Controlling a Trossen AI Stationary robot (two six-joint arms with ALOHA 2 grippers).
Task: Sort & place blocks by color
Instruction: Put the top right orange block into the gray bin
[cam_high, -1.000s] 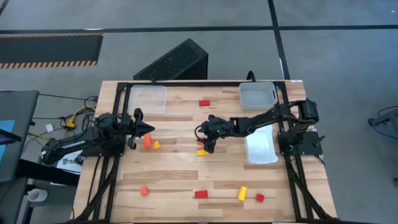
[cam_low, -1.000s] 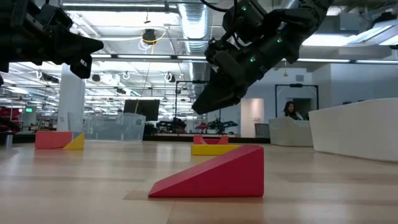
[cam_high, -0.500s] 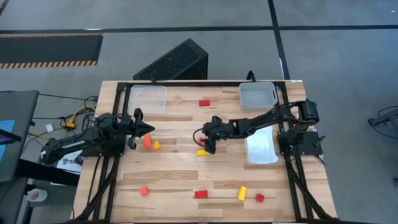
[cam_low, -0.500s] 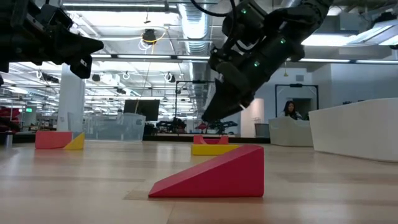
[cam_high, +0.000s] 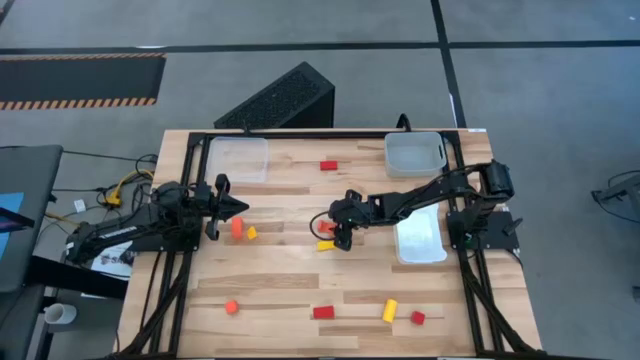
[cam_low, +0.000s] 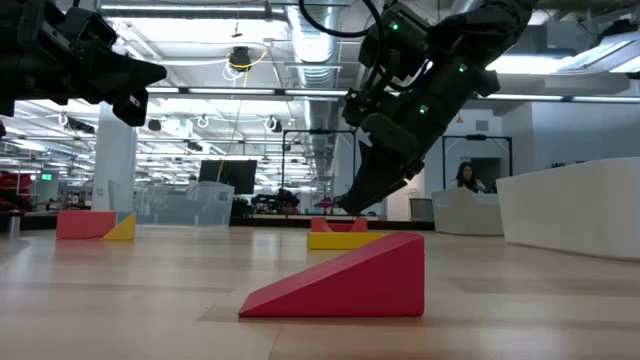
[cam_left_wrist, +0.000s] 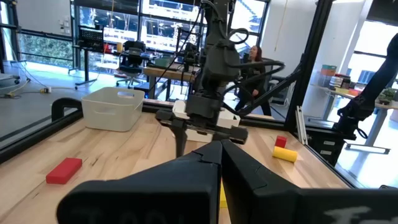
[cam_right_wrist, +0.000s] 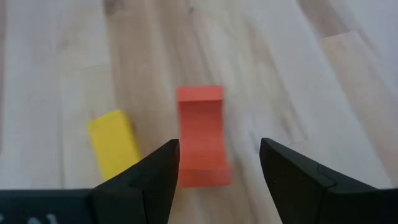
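My fingers are above the red notched block (cam_high: 325, 229) and would miss it if I closed now. My right gripper needs to go lower before it closes.
My right gripper (cam_high: 337, 236) is open and points down over the middle of the table. In the right wrist view its two fingers stand on either side of a red notched block (cam_right_wrist: 201, 137) without touching it. A yellow bar (cam_right_wrist: 114, 144) lies just beside that block, outside the fingers. Both blocks rest flat on the wood and also show in the high view, the red block (cam_high: 325, 229) and the yellow bar (cam_high: 324, 244). My left gripper (cam_high: 242, 208) is shut and empty, held above the table's left part, near an orange block (cam_high: 237, 228) and a small yellow block (cam_high: 251, 233).
A clear tray (cam_high: 238, 158) stands far left, a grey tray (cam_high: 414, 153) far right, and a white tray (cam_high: 418, 240) at the right. Loose blocks lie about: a red block (cam_high: 328, 165) far, then an orange block (cam_high: 231, 307), a red wedge (cam_high: 323, 312), a yellow cylinder (cam_high: 389, 310) and a red block (cam_high: 417, 318) near.
My right gripper has come down toward the red notched block and shifted a little toward the table's right and near edges, staying open. The blocks have not moved.
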